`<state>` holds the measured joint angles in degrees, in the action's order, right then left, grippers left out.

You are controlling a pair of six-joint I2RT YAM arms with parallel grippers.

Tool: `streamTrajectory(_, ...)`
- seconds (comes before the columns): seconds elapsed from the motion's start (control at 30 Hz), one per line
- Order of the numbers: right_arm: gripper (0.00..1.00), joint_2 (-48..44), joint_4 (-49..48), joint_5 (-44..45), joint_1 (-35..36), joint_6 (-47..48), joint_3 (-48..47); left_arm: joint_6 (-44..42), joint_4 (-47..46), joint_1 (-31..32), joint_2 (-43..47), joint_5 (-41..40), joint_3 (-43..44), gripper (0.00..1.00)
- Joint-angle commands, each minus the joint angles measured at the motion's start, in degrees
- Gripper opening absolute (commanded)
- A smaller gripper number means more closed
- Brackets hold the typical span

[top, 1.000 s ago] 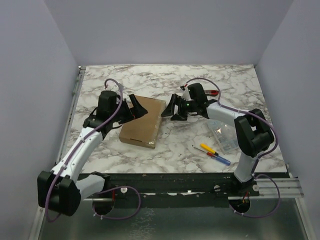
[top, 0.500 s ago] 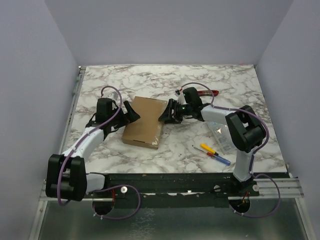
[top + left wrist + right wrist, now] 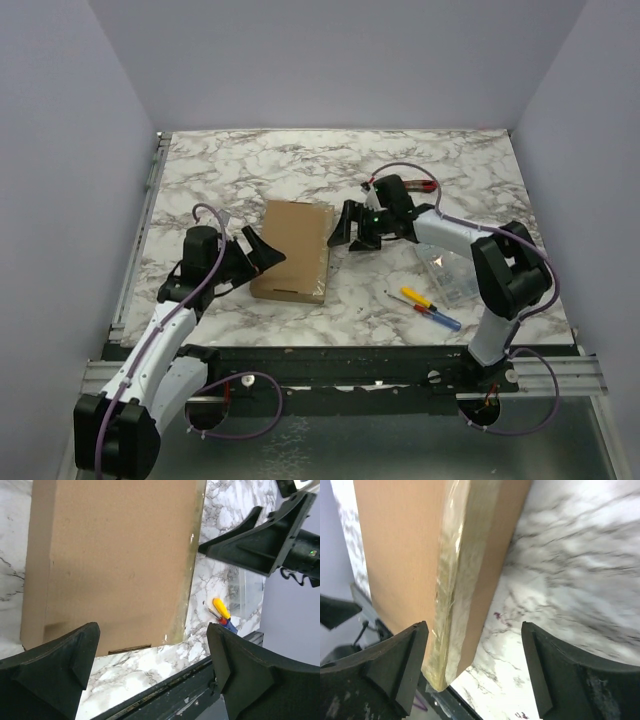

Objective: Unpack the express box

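Note:
The red-and-black cutter needs to be gripped by its red handle (image 3: pixel 422 186) with my right gripper next. Then my right gripper needs to cut the clear tape (image 3: pixel 322 250) on the express box.
The express box (image 3: pixel 292 250), a flat brown cardboard mailer, lies closed on the marble table. Its long right edge carries clear tape (image 3: pixel 451 580). My left gripper (image 3: pixel 264 247) is open at the box's left near corner, and in the left wrist view the box (image 3: pixel 115 560) lies ahead of the left gripper (image 3: pixel 152 635), with nothing between the fingers. My right gripper (image 3: pixel 351 232) is open just right of the box. In the right wrist view the right gripper (image 3: pixel 474 630) straddles the taped edge and bare table without gripping.
A clear plastic compartment case (image 3: pixel 447 272) lies at the right, with a yellow and a blue screwdriver (image 3: pixel 425 305) in front of it. A red-handled tool (image 3: pixel 421 186) lies behind the right arm. The table's front edge (image 3: pixel 165 690) is close under the left gripper.
The left arm has drawn back toward the near left. The box has turned straighter and slid slightly nearer. The right gripper narrowed at the box's edge, then widened and backed off a little.

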<state>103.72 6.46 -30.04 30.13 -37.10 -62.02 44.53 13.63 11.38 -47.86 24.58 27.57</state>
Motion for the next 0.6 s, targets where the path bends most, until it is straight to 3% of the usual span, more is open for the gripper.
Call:
streamTrajectory(0.0, 0.89, -4.4, 11.7, 11.3, -5.4, 4.5, -5.3, -2.1, 7.4, 0.0, 0.6, -4.1, 8.0, 0.97)
streamTrajectory(0.13, 1.00, -5.2, 14.4, 19.3, -12.8, -0.7, -9.3, -7.7, 10.7, 0.0, -1.7, -11.3, 13.5, 0.99)
streamTrajectory(0.3, 1.00, 1.8, 24.6, 35.4, -19.6, -11.0, -22.2, -10.2, 8.8, -0.1, -10.6, -13.8, 14.6, 0.99)
streamTrajectory(0.43, 0.99, 11.5, 37.0, 43.5, -22.9, -18.8, -37.5, -10.9, 4.4, -0.1, -17.3, -13.0, 12.3, 0.99)
streamTrajectory(0.57, 0.97, 20.5, 44.2, 48.6, -23.4, -20.2, -51.3, -7.0, -2.0, -0.1, -18.3, -9.8, 7.4, 0.99)
